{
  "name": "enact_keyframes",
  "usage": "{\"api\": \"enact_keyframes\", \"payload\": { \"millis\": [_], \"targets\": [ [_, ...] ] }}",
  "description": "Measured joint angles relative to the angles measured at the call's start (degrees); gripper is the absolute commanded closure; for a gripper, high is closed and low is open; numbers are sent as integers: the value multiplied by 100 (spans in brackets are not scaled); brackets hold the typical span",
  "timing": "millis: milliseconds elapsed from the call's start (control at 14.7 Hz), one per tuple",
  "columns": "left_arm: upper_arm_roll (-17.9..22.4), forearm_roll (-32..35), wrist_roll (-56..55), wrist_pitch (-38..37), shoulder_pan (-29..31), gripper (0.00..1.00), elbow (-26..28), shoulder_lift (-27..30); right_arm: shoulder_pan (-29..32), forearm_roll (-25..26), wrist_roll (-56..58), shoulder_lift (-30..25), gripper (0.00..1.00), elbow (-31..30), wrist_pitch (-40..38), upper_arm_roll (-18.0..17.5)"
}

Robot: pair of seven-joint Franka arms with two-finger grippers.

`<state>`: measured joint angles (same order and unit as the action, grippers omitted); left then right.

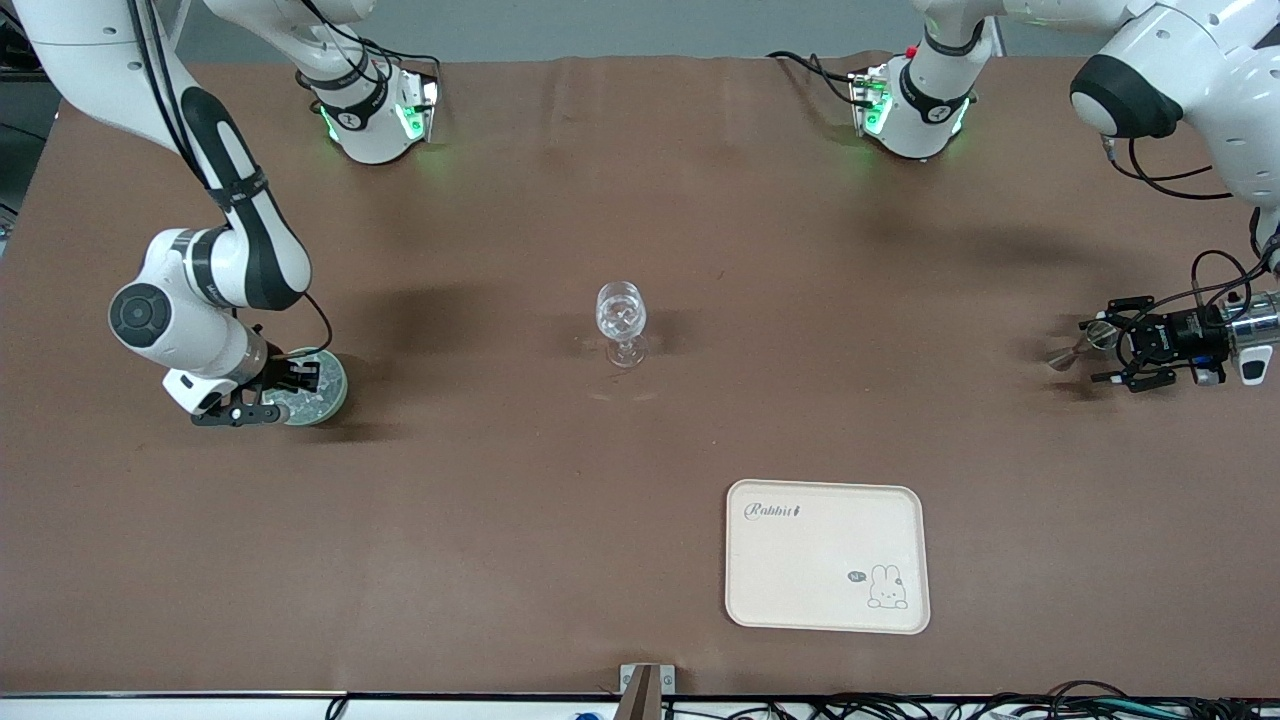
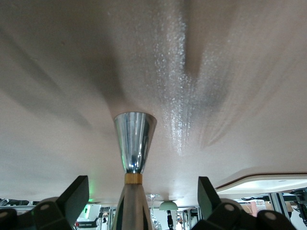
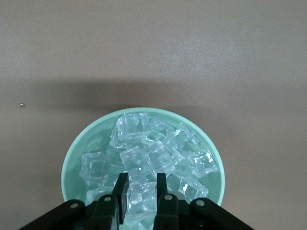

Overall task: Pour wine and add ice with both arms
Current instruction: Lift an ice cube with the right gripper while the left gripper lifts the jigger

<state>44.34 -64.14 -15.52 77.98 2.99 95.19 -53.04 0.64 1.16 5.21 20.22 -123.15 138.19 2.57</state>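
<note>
My left gripper should close now, because its fingers are level with the jigger's gold band and on both sides of its silver body [image 2: 131, 207].
The ice [image 3: 158, 143] is a heap of clear cubes in a mint-green bowl [image 3: 72, 158] at the right arm's end of the table [image 1: 330, 402]. My right gripper [image 3: 141, 186] is down in the bowl [image 1: 300, 385], its fingers close together with one cube between them. A clear stemmed wine glass [image 1: 621, 318] stands upright mid-table. My left gripper [image 1: 1100, 352] is low at the left arm's end of the table. Its fingers are wide apart on either side of a silver jigger with a gold band [image 2: 135, 139] that stands upright on the table [image 1: 1070, 352], and they do not touch it.
A cream tray with a rabbit drawing [image 1: 827, 500] lies nearer the front camera than the glass, toward the left arm's end. The brown table covering [image 1: 640, 200] is bare between the glass and each gripper.
</note>
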Motion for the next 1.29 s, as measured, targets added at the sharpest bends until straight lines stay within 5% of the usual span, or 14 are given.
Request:
{"api": "enact_keyframes", "payload": {
  "millis": [204, 817, 1090, 1294],
  "targets": [
    [-8, 0, -1, -9, 3, 8, 8, -65, 0, 0, -1, -1, 95, 187, -341, 0],
    [-9, -8, -41, -29, 12, 50, 22, -82, 17, -6, -18, -174, 96, 1731, -2054, 22],
    [-9, -20, -44, -73, 51, 96, 22, -82, 18, -8, -383, -631, 96, 2167, -2242, 21],
    [-8, -66, -43, -250, 117, 100, 21, -82, -25, -8, -681, -925, 96, 2915, -3217, 0]
  ]
}}
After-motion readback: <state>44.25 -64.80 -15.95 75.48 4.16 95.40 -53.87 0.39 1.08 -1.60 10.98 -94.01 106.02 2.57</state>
